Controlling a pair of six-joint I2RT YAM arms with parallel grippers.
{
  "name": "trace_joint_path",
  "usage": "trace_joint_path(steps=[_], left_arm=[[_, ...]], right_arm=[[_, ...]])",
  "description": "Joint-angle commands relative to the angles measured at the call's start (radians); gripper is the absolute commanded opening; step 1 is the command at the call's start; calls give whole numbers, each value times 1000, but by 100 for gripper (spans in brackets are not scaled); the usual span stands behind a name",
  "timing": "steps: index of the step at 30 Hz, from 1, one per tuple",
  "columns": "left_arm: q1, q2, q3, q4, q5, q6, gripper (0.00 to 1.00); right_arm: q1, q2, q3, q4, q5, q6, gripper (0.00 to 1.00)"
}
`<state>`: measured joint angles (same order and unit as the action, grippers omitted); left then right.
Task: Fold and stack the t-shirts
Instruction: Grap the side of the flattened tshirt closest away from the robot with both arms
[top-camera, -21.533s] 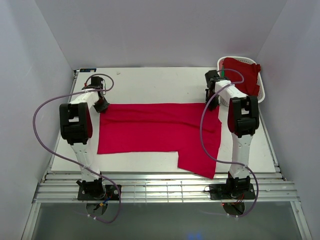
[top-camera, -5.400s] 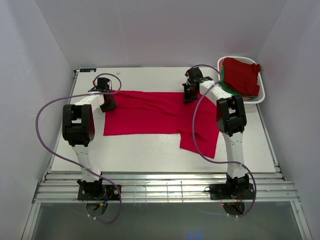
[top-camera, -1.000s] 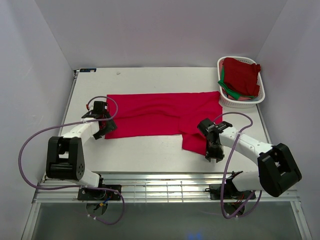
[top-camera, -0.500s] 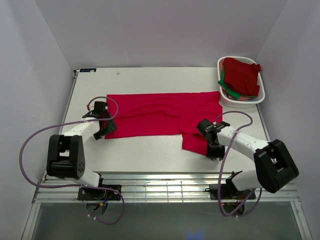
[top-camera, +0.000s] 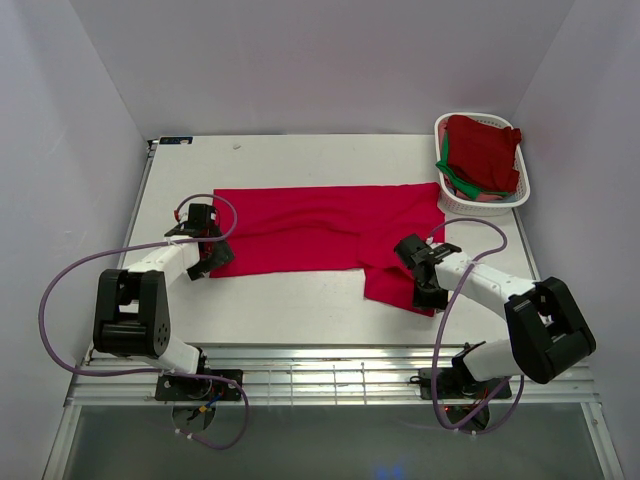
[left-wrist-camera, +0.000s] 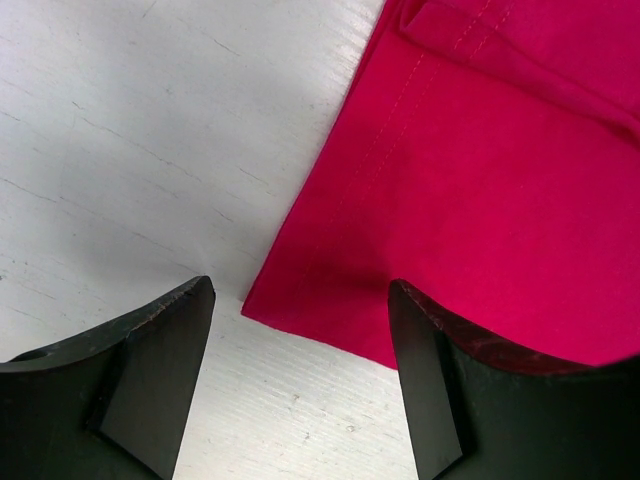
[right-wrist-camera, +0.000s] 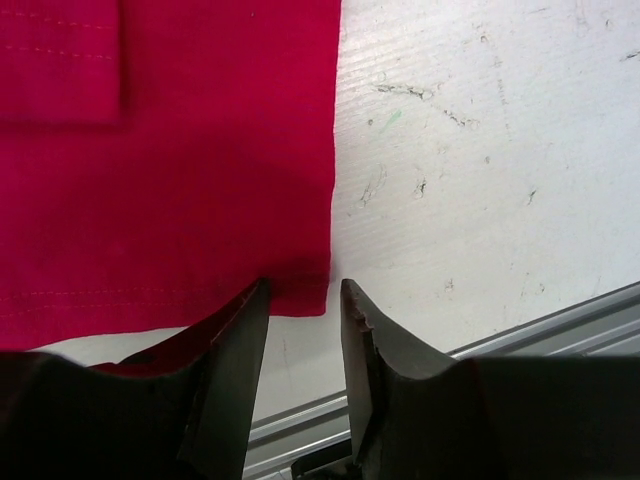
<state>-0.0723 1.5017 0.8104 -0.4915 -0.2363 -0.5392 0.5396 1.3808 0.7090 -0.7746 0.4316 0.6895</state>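
Observation:
The t-shirt's layered corner (top-camera: 213, 274) (left-wrist-camera: 279, 300) is between the open fingers of my left gripper, with one finger on each side, so the gripper needs to close on it now.
A crimson t-shirt (top-camera: 320, 228) lies spread flat across the table, with a narrower flap reaching toward the near edge at its right end. My left gripper (top-camera: 212, 262) sits low at its near left corner. In the left wrist view that gripper (left-wrist-camera: 300, 290) is open wide, and the shirt's corner (left-wrist-camera: 330, 310) lies between the fingers. My right gripper (top-camera: 434, 299) is at the flap's near right corner. Seen from the right wrist, it (right-wrist-camera: 303, 285) is open by a narrow gap, and the hem corner (right-wrist-camera: 310, 295) lies in that gap. More t-shirts, dark red (top-camera: 485, 148) and green (top-camera: 455, 181), are piled in the basket.
The white slotted basket (top-camera: 449, 204) stands at the far right corner of the table. The table's metal front rail (right-wrist-camera: 520, 335) runs just beyond the right gripper. Bare white tabletop (top-camera: 300, 160) shows beyond the shirt and along its left side (left-wrist-camera: 150, 130).
The right gripper has moved from the shirt's far edge to the flap's near right corner. The left gripper has moved from the shirt's far left corner to its near left corner.

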Motion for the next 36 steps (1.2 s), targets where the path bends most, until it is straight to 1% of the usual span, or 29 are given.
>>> trace_joint_path(steps=[1,3,6,7,10,12,15,18,19,22,25,26,27,33,36], left_arm=[[-1,-1,-7,16,-8,5,81],[-1,3,-10,16,-11,7,80],[-1,6,-13,18,-15,5,78],[-1,6,-13,18,-15,5,78],[0,14,-14,19,-14,5,75],[-1,22,-16,19,-14,5,74],[-1,25,-20,16,-18,5,69],[0,26,-24,16,-21,2,60],[-1,28,-22,16,-23,4,56],[-1,28,-19,13,-20,8,51],[-1,17,-23,13,-20,7,44],[-1,14,-24,13,-20,7,40],[0,14,-24,14,-20,7,38],[-1,25,1,11,-15,13,22],[0,29,35,2,-12,15,21]], right_arm=[[-7,32,-57,54,6,11,41],[-10,38,-72,64,-4,15,41],[-12,41,-95,83,-16,13,32],[-12,46,-97,83,-19,13,24],[-12,47,-95,77,-22,18,8],[-12,44,-94,69,-24,21,8],[-12,34,-85,55,-27,24,8],[-12,26,-77,48,-24,24,8],[-12,26,-75,41,-22,24,8],[-12,32,-69,32,-22,24,8],[-10,40,-71,32,-21,25,8],[-12,44,-71,40,-21,25,8],[-12,47,-71,43,-19,21,8],[-15,63,-2,32,-5,-2,8],[-26,70,70,11,16,-25,8]])
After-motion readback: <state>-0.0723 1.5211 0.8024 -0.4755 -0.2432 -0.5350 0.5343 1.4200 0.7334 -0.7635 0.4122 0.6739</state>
